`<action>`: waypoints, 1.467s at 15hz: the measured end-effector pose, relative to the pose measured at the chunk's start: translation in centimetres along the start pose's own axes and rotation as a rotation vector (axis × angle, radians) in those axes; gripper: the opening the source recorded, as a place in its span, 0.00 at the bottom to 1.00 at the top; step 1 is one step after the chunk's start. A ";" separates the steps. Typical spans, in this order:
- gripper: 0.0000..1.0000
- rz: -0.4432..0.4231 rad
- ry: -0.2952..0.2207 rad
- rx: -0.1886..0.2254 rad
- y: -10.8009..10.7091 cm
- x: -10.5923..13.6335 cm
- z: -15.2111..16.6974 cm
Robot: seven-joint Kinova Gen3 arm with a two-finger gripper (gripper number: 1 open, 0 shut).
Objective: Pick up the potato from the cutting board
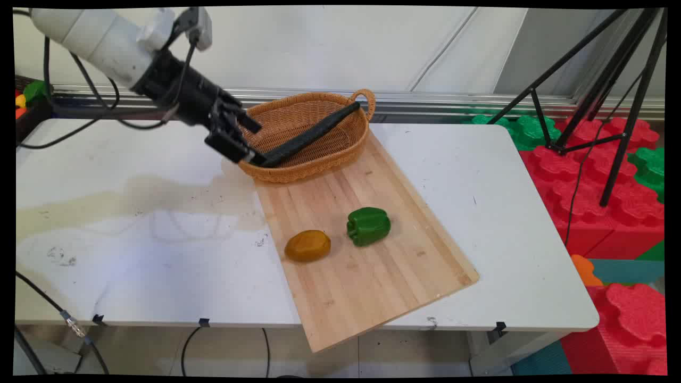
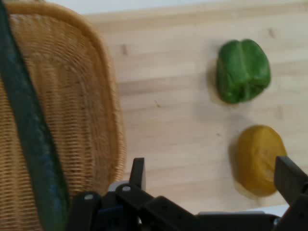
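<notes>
My gripper will next grab the yellow-brown potato by its rounded sides, so that the potato can go in the woven basket beside the cucumber.
My gripper hangs open at the near left rim of a woven basket, with nothing between its fingers. A long dark green cucumber lies slanted in the basket, its lower end right next to the gripper. The basket stands at the far end of a wooden cutting board. A green bell pepper and a brownish-yellow potato lie on the board, well apart from the gripper. The hand view shows the gripper open above the board, the basket and cucumber left, the pepper and potato right.
The board overhangs the near edge of the white table. A black tripod stands off the table's right side over red and green foam blocks. Black cables hang from the arm at the far left.
</notes>
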 end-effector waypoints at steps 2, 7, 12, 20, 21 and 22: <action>1.00 0.020 -0.024 -0.016 1.4 -0.5 0.9; 1.00 0.051 -0.073 -0.040 3.9 -1.2 4.4; 1.00 0.050 -0.116 -0.061 6.0 -1.6 8.7; 1.00 0.047 -0.175 -0.072 8.4 -1.7 15.5; 1.00 0.050 -0.182 -0.071 8.6 -1.7 16.1; 1.00 0.052 -0.188 -0.069 8.7 -1.8 16.7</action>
